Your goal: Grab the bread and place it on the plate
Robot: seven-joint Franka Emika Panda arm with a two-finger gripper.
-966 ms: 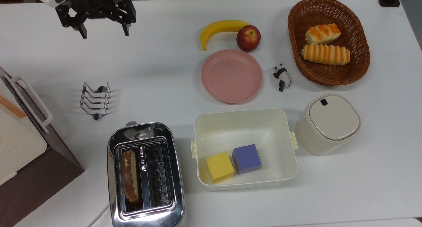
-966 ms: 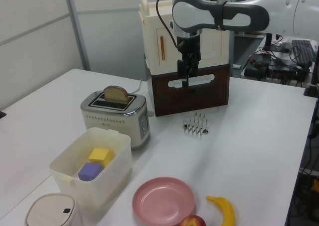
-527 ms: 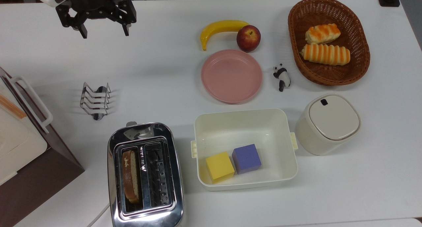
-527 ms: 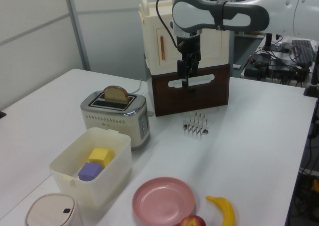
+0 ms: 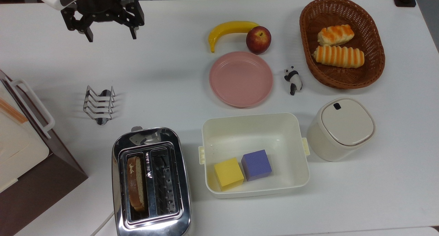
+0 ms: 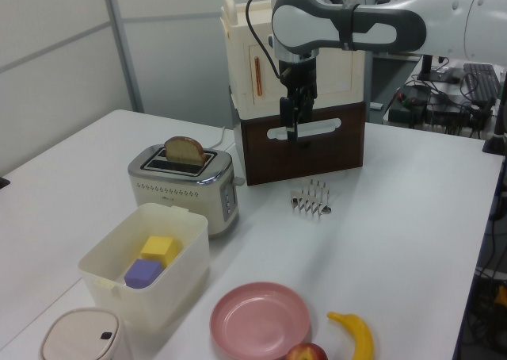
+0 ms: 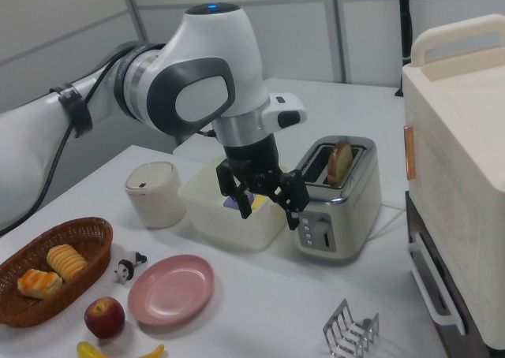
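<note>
The bread needs to move from the toaster onto the pink plate [image 6: 260,320], so the robot's gripper should next grab the bread by its top corner [image 6: 195,147].
A brown slice of bread [image 5: 135,183] [image 6: 184,149] [image 7: 341,160] stands upright in the left slot of a chrome toaster [image 5: 151,183], its top poking out. The pink plate [image 5: 241,79] [image 6: 260,320] [image 7: 171,289] lies bare near the middle of the table. My gripper [image 5: 110,35] [image 6: 291,134] [image 7: 260,214] hangs open with nothing between its fingers, high over the top view's upper left corner, far from both bread and plate.
A wire toast rack [image 5: 98,104] stands between gripper and toaster. A brown and cream box [image 5: 24,150] fills the top view's left edge. A white tub [image 5: 254,153] with two cubes, a lidded bin [image 5: 340,128], a basket of rolls [image 5: 342,42], banana [image 5: 228,30], apple [image 5: 258,39] and panda figure [image 5: 293,80] surround the plate.
My gripper has shifted slightly, a little down and to the right in the top view. Nothing else has moved.
</note>
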